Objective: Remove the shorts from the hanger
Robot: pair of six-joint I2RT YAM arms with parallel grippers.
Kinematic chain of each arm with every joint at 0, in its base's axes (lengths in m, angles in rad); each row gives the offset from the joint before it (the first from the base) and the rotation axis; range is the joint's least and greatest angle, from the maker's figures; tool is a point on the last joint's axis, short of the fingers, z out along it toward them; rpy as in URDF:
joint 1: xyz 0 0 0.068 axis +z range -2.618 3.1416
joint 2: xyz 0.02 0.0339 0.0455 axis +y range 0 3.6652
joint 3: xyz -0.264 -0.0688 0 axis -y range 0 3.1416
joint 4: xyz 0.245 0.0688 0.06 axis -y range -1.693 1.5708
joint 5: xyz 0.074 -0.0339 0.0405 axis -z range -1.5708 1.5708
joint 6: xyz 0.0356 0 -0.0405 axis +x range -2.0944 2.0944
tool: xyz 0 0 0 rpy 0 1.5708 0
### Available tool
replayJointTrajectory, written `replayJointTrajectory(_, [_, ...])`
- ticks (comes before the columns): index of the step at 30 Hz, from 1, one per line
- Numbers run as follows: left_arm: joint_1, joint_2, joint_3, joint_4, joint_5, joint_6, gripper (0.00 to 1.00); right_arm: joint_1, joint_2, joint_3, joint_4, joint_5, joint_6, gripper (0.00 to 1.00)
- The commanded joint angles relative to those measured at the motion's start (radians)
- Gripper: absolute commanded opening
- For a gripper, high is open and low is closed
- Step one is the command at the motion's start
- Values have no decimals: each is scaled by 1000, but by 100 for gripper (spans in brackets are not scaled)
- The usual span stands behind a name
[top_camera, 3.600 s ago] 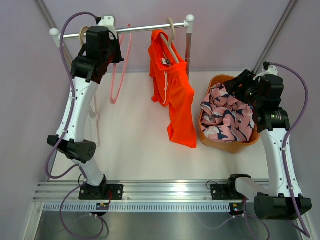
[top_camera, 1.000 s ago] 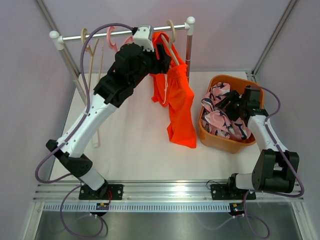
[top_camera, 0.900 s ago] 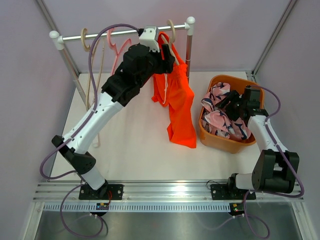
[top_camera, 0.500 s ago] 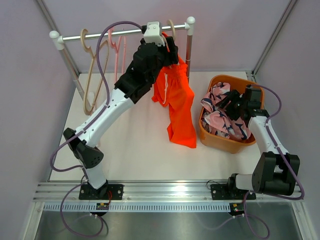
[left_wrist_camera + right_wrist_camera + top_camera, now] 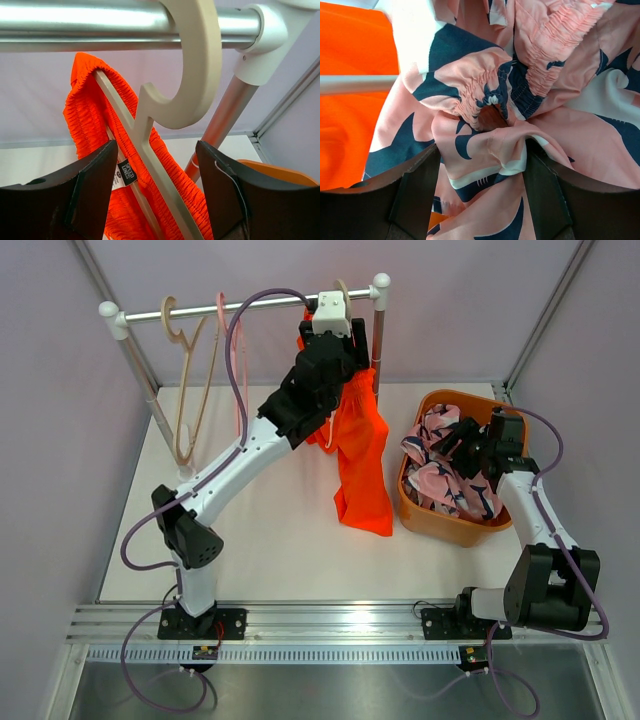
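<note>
My right gripper will need to pull the shorts off, so my left gripper should next grab the cream hanger at its neck below the hook [image 5: 142, 131] and leave the orange waistband free.
The bright orange shorts [image 5: 362, 460] hang by the waistband [image 5: 85, 115] from a cream hanger [image 5: 150, 145] hooked over the metal rail [image 5: 250, 305]. My left gripper [image 5: 335, 325] is up at the rail. It stands open [image 5: 157, 195] with one finger on each side of the hanger's neck and the orange waistband, touching neither. The pink patterned shorts [image 5: 445, 480] lie crumpled in the orange basket [image 5: 450, 533]. My right gripper [image 5: 470, 445] is down in the basket, open [image 5: 480, 190], with bunched pink fabric [image 5: 485, 100] lying between its fingers. No navy shorts show.
An empty beige hanger [image 5: 190, 390] and an empty pink hanger [image 5: 237, 370] hang on the left part of the rail. The rail's right upright [image 5: 225, 120] stands just right of the orange shorts. Lilac walls close in the white table [image 5: 270, 530].
My left arm has swung right along the rail, from beside the empty hangers to the orange shorts' hanger. The right arm, high over the basket at first, has come down into it.
</note>
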State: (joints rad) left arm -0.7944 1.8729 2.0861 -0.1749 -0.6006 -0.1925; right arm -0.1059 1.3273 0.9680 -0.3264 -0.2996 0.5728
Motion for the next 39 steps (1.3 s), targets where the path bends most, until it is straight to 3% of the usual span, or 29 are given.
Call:
replayJointTrajectory(1, [-6, 12, 34, 104, -111, 53, 66, -3, 3, 44, 36, -21, -17, 72])
replayJointTrajectory(9, [-6, 80, 173, -40, -59, 74, 62, -3, 13, 49, 50, -49, -7, 72])
replayJointTrajectory(18, [4, 74, 177, -93, -45, 81, 49, -3, 4, 44, 49, -52, -13, 72])
replayJointTrajectory(34, [54, -26, 124, -138, 12, 122, 2, -3, -30, 28, 47, -58, -8, 71])
replayJointTrajectory(39, [54, -57, 156, -162, 87, 157, 0, -3, -42, 31, 33, -49, -16, 71])
